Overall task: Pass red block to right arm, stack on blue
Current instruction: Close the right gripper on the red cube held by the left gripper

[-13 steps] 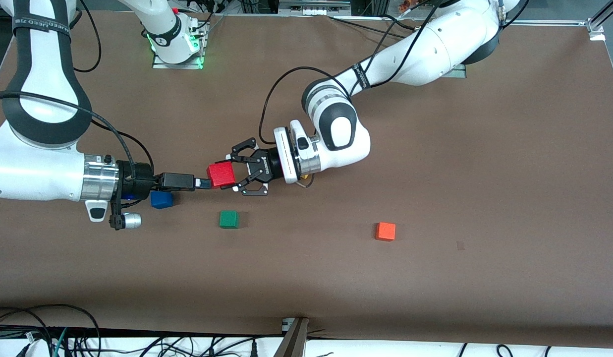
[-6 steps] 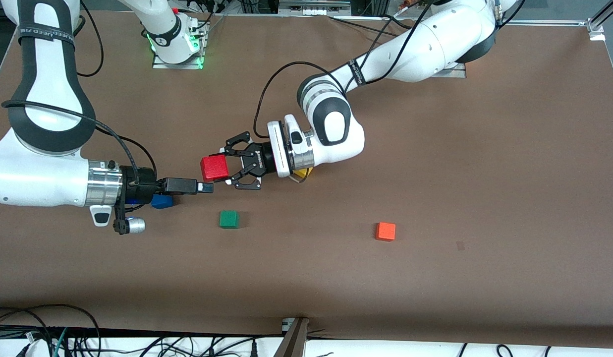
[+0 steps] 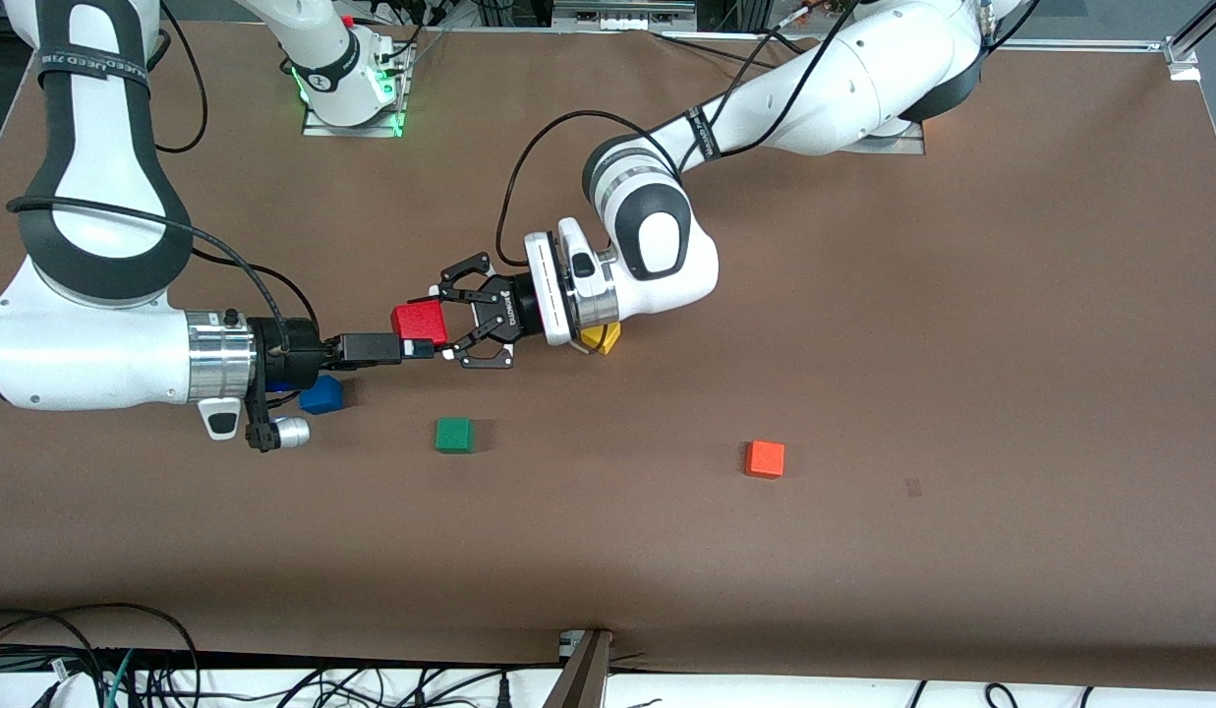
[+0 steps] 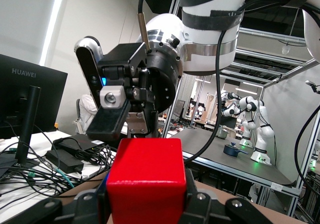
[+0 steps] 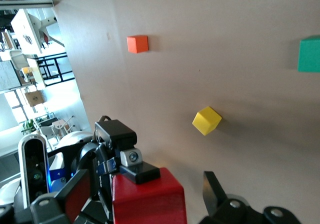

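Observation:
Next, the right gripper reaches the red block and grabs its opposite sides, which leaves the block's bottom free to rest on the blue cube (image 3: pixel 321 394).
My left gripper (image 3: pixel 439 324), a black claw, is shut on the red block (image 3: pixel 418 322) and holds it in the air over the middle of the table. In the left wrist view the red block (image 4: pixel 147 176) sits squeezed between my left gripper's (image 4: pixel 147 199) pads. My right gripper (image 3: pixel 416 347) meets it from the right arm's end, open. In the right wrist view my right gripper (image 5: pixel 145 186) has one finger on each side of the red block (image 5: pixel 147 199), with a gap. The blue cube (image 3: pixel 321 394) lies on the table, partly hidden under the right wrist.
A green cube (image 3: pixel 454 435) lies nearer the camera than the handover spot. An orange cube (image 3: pixel 765 459) sits toward the left arm's end. A yellow cube (image 3: pixel 600 338) peeks out under the left wrist. The brown table (image 3: pixel 863 551) spreads wide around them.
The left gripper has carried the red block toward the right arm's end. The right gripper has come forward, so its fingers now flank the block.

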